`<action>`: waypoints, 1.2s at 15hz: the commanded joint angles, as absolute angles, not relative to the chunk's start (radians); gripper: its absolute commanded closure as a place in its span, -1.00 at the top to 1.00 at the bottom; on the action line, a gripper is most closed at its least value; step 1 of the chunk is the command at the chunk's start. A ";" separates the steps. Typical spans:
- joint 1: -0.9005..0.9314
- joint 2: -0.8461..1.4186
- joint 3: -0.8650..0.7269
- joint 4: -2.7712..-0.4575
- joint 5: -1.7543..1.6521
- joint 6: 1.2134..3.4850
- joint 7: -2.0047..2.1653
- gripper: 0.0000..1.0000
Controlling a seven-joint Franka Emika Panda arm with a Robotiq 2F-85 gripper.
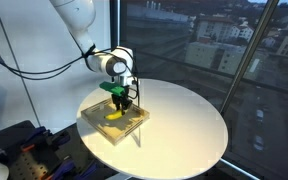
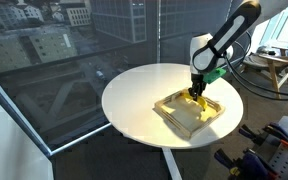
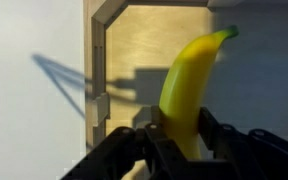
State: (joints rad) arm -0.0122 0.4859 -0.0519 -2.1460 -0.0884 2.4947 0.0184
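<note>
The banana (image 1: 114, 114) (image 3: 189, 80) is held low over the bottom of the tray, inside the tray's rim, and would drop there if released, so my gripper opens now.
A yellow banana (image 3: 189, 80) with a green tip is held by my gripper just above a shallow wooden tray (image 3: 97, 80) on the round white table (image 1: 184, 120). In the wrist view my gripper (image 3: 182, 130) has its two black fingers on either side of the banana's lower half, pressed against it. In both exterior views the gripper (image 1: 118, 100) (image 2: 196, 90) is just above the tray (image 1: 92, 120) (image 2: 170, 112) with the banana (image 1: 114, 114) held between its fingers. The banana's lower end is hidden behind the gripper body.
The tray sits near the table's edge on the side nearest the robot base. Large windows with a city view stand behind the table. Black cables hang by the arm (image 1: 24, 68). A chair or stand (image 2: 274, 68) is in the background.
</note>
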 commanded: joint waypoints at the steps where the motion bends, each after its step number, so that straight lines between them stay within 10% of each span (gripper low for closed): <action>1: -0.002 0.500 -0.063 -2.127 -0.098 2.501 0.043 -0.68; 4: -0.003 0.504 -0.063 -2.126 -0.096 2.501 0.041 -0.68; 5: -0.003 0.505 -0.063 -2.126 -0.096 2.502 0.041 0.30; 10: -0.002 0.504 -0.063 -2.126 -0.097 2.500 0.040 0.94; 18: -0.004 0.487 -0.059 -2.138 -0.092 2.488 0.037 1.00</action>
